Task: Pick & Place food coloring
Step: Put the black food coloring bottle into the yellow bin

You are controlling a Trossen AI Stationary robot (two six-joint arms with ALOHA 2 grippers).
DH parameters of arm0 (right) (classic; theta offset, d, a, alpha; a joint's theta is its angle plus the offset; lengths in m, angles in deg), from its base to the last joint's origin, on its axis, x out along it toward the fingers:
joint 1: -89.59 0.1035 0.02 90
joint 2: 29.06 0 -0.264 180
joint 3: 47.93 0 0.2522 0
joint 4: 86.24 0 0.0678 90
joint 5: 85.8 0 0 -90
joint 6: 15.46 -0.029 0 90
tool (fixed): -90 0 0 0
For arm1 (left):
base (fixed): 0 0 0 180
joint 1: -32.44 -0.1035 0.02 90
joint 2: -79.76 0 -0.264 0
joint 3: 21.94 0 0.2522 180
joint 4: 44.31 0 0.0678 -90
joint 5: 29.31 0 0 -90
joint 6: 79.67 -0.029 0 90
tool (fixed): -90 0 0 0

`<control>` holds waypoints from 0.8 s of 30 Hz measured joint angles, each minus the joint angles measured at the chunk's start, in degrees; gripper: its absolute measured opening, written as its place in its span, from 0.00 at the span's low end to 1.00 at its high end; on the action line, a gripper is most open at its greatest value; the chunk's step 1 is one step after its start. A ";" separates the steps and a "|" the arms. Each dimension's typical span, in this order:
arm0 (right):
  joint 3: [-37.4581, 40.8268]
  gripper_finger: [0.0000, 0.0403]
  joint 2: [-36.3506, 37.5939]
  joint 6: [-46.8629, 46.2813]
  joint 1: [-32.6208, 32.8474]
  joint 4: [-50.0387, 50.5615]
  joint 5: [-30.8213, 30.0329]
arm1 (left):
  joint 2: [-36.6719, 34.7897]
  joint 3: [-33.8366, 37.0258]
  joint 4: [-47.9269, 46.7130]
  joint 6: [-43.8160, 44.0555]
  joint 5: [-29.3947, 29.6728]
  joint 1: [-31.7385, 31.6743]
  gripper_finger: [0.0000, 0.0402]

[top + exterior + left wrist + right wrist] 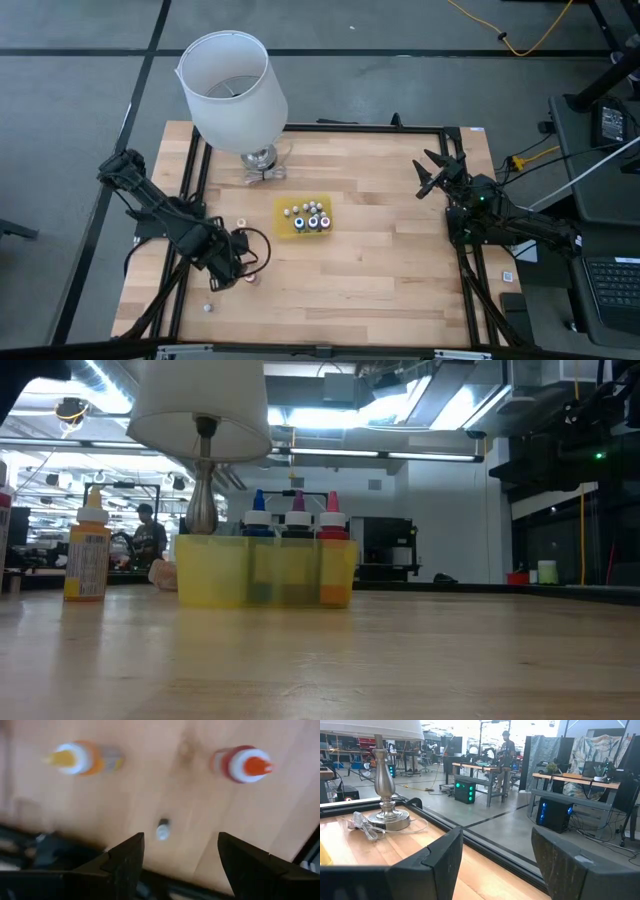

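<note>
The small black bottle needs to go into the yellow tray (283, 230) next. My left gripper should grab the bottle by its white cap (208, 307).
Several food coloring bottles (306, 214) stand in the flat yellow tray (283, 230) at the table's middle; the low view shows blue, purple and red tops (297, 510) above its wall. Loose bottles stand on the wood left of the tray: an orange one (80, 758), a red one (243, 764) and a small black one with a whitish cap (163, 829). My left gripper (180, 855) hangs open above the table near the front left (238, 266), pointing down, with nothing between its fingers. My right gripper (435, 172) waits open at the right edge (495, 865).
A big white lamp (232, 88) stands at the table's far left, its metal base (390, 817) and coiled cord (364, 829) on the wood. Black frame rails (190, 190) run along the table's edges. Bare wood lies between the tray and the right arm.
</note>
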 joint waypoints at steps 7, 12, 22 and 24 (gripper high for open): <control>-0.01 0.59 0.00 0.00 0.00 0.00 -0.01 | 0.00 5.17 5.72 1.05 0.91 3.02 0.60; 0.00 0.59 0.00 0.00 -0.01 0.00 -0.01 | 0.00 8.65 6.69 4.25 1.05 5.09 0.59; -0.01 0.59 0.00 0.00 0.00 0.00 -0.01 | 0.00 18.33 13.51 6.02 -2.34 7.59 0.58; 0.00 0.59 0.00 0.00 -0.02 0.00 -0.01 | 0.00 19.88 14.12 5.97 -2.26 7.57 0.58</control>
